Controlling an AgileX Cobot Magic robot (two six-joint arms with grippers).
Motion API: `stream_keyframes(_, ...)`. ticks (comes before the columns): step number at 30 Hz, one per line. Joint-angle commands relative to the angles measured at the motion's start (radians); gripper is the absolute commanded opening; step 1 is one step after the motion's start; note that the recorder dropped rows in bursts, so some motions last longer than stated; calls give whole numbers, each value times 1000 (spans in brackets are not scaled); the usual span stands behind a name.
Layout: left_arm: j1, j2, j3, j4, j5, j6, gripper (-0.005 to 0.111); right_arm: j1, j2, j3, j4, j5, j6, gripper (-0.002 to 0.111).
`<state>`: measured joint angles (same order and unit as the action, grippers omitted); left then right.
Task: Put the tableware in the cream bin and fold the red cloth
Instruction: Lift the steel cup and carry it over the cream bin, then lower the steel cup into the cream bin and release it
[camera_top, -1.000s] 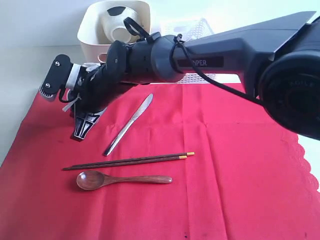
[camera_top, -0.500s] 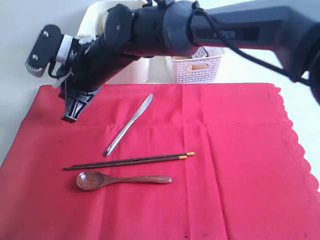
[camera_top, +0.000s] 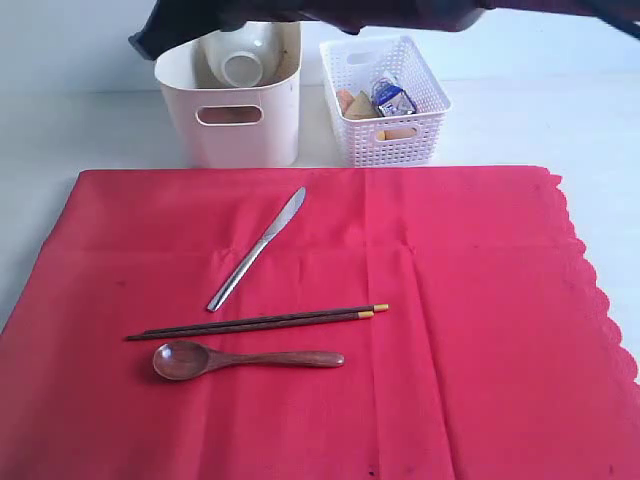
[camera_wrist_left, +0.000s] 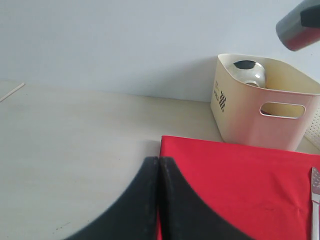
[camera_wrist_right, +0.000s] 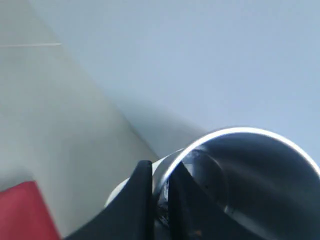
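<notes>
The steel cup hangs high above the cream bin's rim (camera_top: 230, 92), so it is too early to release. My right gripper brings the cup down next.
The red cloth (camera_top: 480, 300) lies spread flat on the table. On it rest a silver knife (camera_top: 258, 248), dark chopsticks (camera_top: 260, 322) and a wooden spoon (camera_top: 245, 359). Behind the cloth stands the cream bin (camera_top: 230, 125), with a pale bowl (camera_top: 240, 58) inside. My right arm (camera_top: 300, 12) crosses the top edge above the bin. In the right wrist view my right gripper (camera_wrist_right: 160, 172) is shut on the rim of the steel cup (camera_wrist_right: 250, 175). My left gripper (camera_wrist_left: 159, 161) is shut and empty, hovering at the cloth's (camera_wrist_left: 240, 185) left edge.
A white lattice basket (camera_top: 385, 100) stands to the right of the bin, holding a blue-white carton (camera_top: 391, 98) and other small items. Bare pale table (camera_wrist_left: 75, 140) lies left of the cloth. The cloth's scalloped edge (camera_top: 600, 290) runs along the right.
My right arm has risen from low over the cloth's far left corner to above the bin, now mostly out of the exterior view. The tableware on the cloth has not moved.
</notes>
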<state>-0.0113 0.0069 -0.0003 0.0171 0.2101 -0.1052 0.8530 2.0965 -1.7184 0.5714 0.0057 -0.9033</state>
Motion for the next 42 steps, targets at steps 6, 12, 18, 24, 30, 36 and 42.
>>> stream_keyframes(6, 1, -7, 0, -6, -3, 1, 3, -6, 180, -5, 32, -411, 18, 0)
stream_keyframes(12, 1, -7, 0, -6, -3, 1, 3, -9, 243, -35, 82, -373, 14, 0)
stream_keyframes(18, 1, -7, 0, -6, -3, 1, 3, -34, 257, -135, 102, -128, 19, 0)
stream_keyframes(24, 1, -7, 0, -6, -3, 1, 3, -35, 257, -142, 110, -127, 16, 0)
stream_keyframes(30, 1, -7, 0, -6, -3, 1, 3, -33, 257, -142, 110, -127, 16, 19)
stream_keyframes(36, 1, -7, 0, -6, -3, 1, 3, -33, 257, -142, 110, -127, 16, 48)
stream_keyframes(42, 1, -7, 0, -6, -3, 1, 3, -33, 249, -142, 181, -122, 44, 71)
